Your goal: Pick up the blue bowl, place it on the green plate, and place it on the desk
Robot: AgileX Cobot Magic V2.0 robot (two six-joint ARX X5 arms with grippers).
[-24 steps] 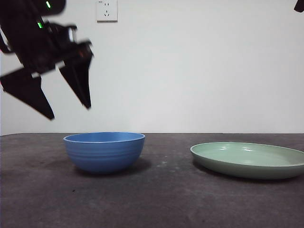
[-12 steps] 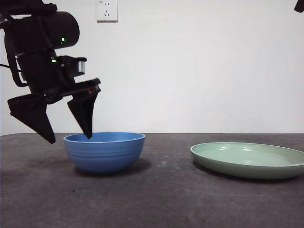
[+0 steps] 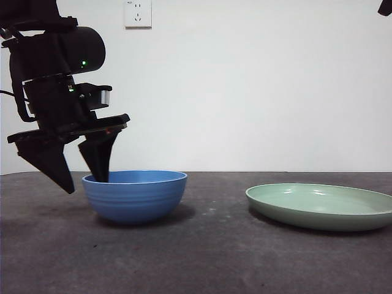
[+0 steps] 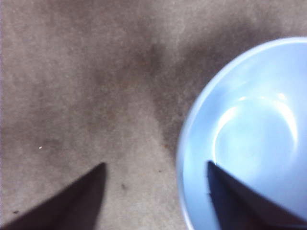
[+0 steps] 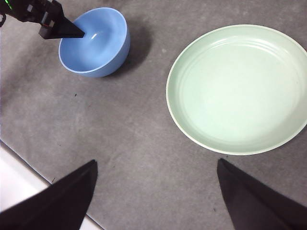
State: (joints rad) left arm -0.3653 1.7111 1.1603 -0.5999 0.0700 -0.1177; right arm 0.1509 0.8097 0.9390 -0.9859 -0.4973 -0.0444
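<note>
My left gripper is about to grab the blue bowl by its rim (image 3: 92, 177), to put the bowl onto the green plate (image 3: 318, 208).
The blue bowl (image 3: 135, 196) stands upright on the desk (image 3: 214, 257) at the left. The green plate (image 3: 318, 208) lies apart from it at the right, with nothing on it. My left gripper (image 3: 82, 179) is open and straddles the bowl's left wall, one jaw inside the rim and one outside. The left wrist view shows the same: the left gripper (image 4: 156, 164) is around the rim of the bowl (image 4: 249, 129). My right gripper (image 5: 157, 162) is open and empty, high above the desk, looking down on the bowl (image 5: 93, 45) and the plate (image 5: 240, 88). One of the left gripper's fingers (image 5: 64, 29) dips into the bowl.
A white wall with a socket (image 3: 138, 13) stands behind the desk. The right arm shows only as a black tip (image 3: 386, 7) at the top right corner. The desk's edge and a white strip (image 5: 19, 189) show in the right wrist view.
My left gripper has come down from above the desk's left side onto the bowl's left rim, jaws still open. The bowl and the plate have not moved.
</note>
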